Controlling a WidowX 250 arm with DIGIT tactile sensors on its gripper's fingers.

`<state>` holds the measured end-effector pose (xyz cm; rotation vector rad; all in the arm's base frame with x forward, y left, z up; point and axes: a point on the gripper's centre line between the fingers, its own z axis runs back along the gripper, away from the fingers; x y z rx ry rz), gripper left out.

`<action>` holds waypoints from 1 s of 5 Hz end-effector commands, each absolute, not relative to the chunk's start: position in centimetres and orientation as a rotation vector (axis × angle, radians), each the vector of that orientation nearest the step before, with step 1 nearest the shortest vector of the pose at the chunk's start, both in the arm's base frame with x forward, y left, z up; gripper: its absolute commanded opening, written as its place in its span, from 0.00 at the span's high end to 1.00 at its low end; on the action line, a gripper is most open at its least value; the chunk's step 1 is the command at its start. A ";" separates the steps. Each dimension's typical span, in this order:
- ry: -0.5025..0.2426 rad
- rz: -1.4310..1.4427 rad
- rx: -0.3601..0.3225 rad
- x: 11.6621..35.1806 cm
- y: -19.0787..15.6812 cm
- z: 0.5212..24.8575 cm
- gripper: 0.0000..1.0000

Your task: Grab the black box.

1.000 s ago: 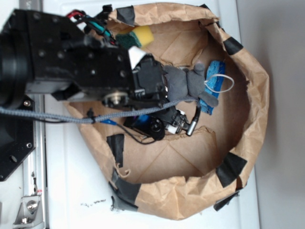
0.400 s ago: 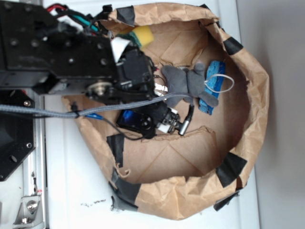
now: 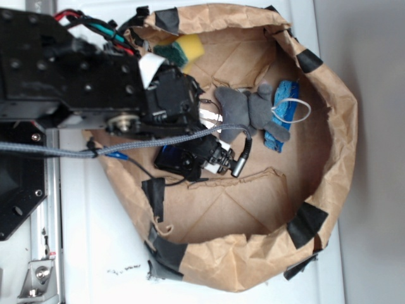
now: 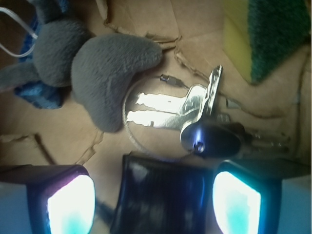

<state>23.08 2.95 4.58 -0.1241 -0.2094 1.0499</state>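
Observation:
Next, my gripper grabs the opposite side edges of the black box. Then the box comes out from beside the keys.
In the wrist view the black box, flat, glossy and wrinkled, lies on the brown paper floor at the bottom centre. My gripper is open. Its two bright fingertips stand either side of the box, with a wide gap on the left and the right pad close to the box's edge. Neither pad clearly touches it. In the exterior view the black arm reaches in from the left and hides part of the paper rim.
A bunch of keys with a black fob lies just beyond the box. A grey plush toy and a blue cloth sit further right, a yellow-green sponge at the top. The taped brown paper rim rings everything.
The arm has drawn back to the left over the last second, uncovering more of the grey plush toy and the keys. The other things have stayed put.

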 end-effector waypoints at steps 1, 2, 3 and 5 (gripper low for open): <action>-0.233 1.024 -0.040 21.8 4.7 2.2 0.00; -0.260 0.993 -0.023 22.1 4.2 1.4 0.00; -0.267 0.985 -0.046 22.1 3.9 1.6 0.00; -0.256 0.948 -0.082 14.0 2.7 0.9 0.00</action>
